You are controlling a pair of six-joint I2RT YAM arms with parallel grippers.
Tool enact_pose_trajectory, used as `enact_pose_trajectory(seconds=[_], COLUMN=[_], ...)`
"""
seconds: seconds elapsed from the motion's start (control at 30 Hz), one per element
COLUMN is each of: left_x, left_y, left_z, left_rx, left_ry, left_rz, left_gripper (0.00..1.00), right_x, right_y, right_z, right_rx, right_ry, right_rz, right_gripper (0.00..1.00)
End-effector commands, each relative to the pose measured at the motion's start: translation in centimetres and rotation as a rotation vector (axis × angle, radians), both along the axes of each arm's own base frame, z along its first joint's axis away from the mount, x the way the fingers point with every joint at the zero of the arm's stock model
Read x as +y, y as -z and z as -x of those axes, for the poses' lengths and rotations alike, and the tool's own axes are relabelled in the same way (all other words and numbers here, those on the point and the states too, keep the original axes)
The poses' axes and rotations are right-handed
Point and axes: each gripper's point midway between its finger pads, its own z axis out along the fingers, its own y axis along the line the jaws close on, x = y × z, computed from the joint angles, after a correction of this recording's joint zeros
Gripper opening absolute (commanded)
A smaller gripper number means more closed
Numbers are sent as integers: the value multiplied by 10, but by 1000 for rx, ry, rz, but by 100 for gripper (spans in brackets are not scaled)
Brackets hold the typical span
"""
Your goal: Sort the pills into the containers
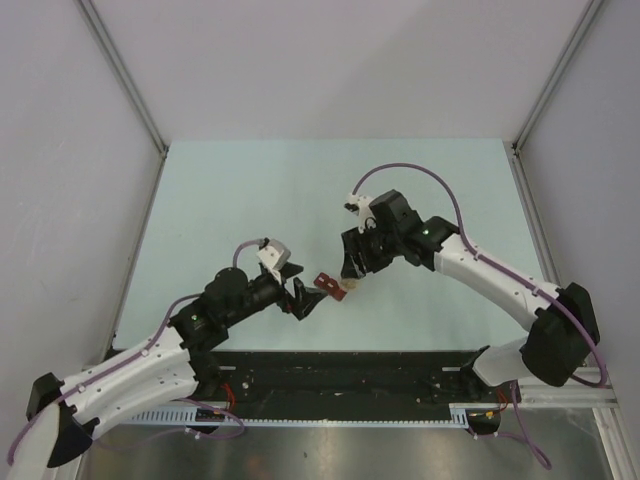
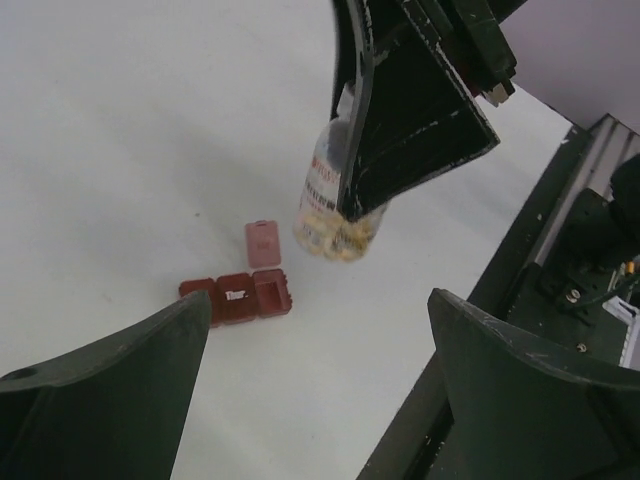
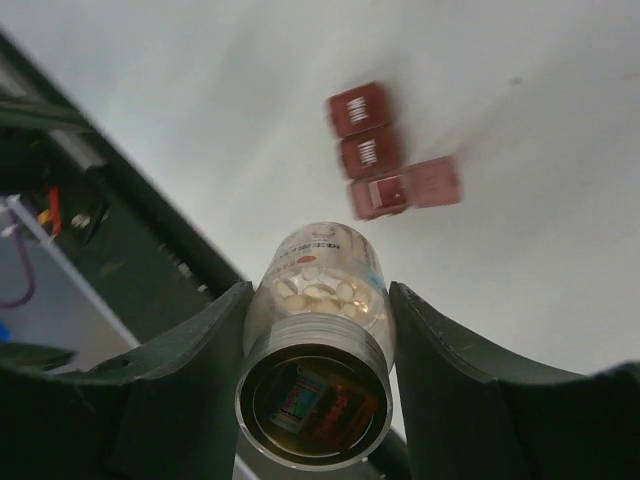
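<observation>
My left gripper should next grab the small clear round bottle by its lower body (image 1: 349, 284) (image 2: 332, 222), so that the top of the bottle stays free to be opened.
The containers are a dark red pill box (image 1: 328, 284) on the table between the arms, also in the left wrist view (image 2: 238, 298) and the right wrist view (image 3: 373, 156). One end compartment's lid (image 2: 263, 243) is flipped open. My right gripper (image 3: 320, 292) is shut on a small clear bottle (image 3: 318, 335), held well above the table beside the box. The pills (image 3: 322, 293) are pale tan and heaped inside this bottle (image 2: 337, 222). My left gripper (image 2: 320, 308) stands open and empty, close to the box's near-left side (image 1: 300, 296).
The black rail (image 1: 330, 375) with the arm bases runs along the near table edge, close behind the left gripper. Grey walls enclose the pale green table (image 1: 300, 190) on the left, right and far sides.
</observation>
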Motion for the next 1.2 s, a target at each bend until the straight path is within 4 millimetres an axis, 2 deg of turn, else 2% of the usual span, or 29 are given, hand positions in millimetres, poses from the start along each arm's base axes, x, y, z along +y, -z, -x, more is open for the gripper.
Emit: enact_pose_trajectory(seconds=[0.0, 0.13, 0.3, 0.43, 0.83, 1.07, 1.17], left_x=[-12, -14, -22, -34, -69, -80, -81], left_y=[-42, -52, -69, -75, -69, -67, -66], left_z=[11, 19, 27, 32, 42, 47, 48], left_rx=[-202, -249, -284, -283, -263, -256, -253], left_ry=[80, 101, 141, 175, 262, 288, 290], left_rz=[29, 70, 145, 149, 101, 96, 94], left_gripper=[95, 96, 97, 98, 98, 90, 82], right_x=[13, 16, 24, 28, 36, 37, 38], right_y=[-45, -79, -99, -103, -111, -117, -118], right_z=[40, 61, 76, 85, 98, 103, 105], right_rx=[26, 36, 47, 54, 59, 63, 66], right_ry=[-85, -111, -146, -160, -196, -216, -227], right_rz=[-120, -236, -315, -329, -355, -379, -387], right_gripper=[8, 9, 9, 9, 9, 9, 10])
